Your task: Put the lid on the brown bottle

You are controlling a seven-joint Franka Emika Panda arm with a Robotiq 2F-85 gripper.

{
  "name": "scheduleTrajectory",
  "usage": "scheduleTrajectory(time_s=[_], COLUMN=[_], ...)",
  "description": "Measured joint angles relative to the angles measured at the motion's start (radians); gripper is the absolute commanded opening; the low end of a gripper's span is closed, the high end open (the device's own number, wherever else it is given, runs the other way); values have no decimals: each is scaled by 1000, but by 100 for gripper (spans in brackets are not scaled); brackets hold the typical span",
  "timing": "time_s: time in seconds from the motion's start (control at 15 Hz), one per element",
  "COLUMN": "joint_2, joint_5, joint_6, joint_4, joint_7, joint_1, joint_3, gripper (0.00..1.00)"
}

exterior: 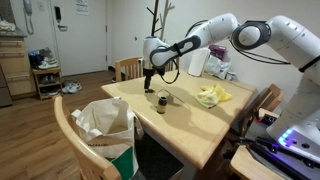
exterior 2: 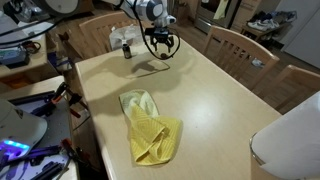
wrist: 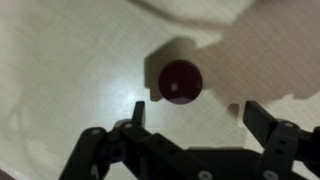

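Observation:
My gripper grabs opposite sides of the lid's round edge from above next, so the dark red lid's bottom stays free to cap the brown bottle.
The lid (wrist: 181,81) is a small round dark red cap lying on the pale table, seen from above in the wrist view. My gripper (wrist: 198,115) is open and empty, with its fingers spread just short of the lid. In both exterior views the gripper (exterior: 149,84) (exterior 2: 160,46) points down, close above the table. The brown bottle (exterior: 161,102) stands upright a short way beside the gripper, and it also shows in an exterior view (exterior 2: 127,49). The bottle is out of the wrist view.
A crumpled yellow cloth (exterior: 211,96) (exterior 2: 150,125) lies on the table, apart from the bottle. A white roll (exterior 2: 290,145) stands at the table's near corner. Wooden chairs (exterior: 128,68) surround the table, and one holds a white bag (exterior: 105,125).

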Motion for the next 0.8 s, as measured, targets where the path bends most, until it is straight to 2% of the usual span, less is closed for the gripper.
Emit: scheduleTrajectory(time_s=[0.27, 0.33, 0.47, 0.8], joint_2=[42, 51, 62, 78], joint_5=[60, 79, 101, 114], joint_6=[-89, -99, -117, -145], joint_4=[44, 57, 81, 127], joint_7=[-3, -4, -4, -4], joint_1=[-47, -59, -74, -81], joint_3=[17, 21, 28, 31], gripper=[100, 75, 68, 36])
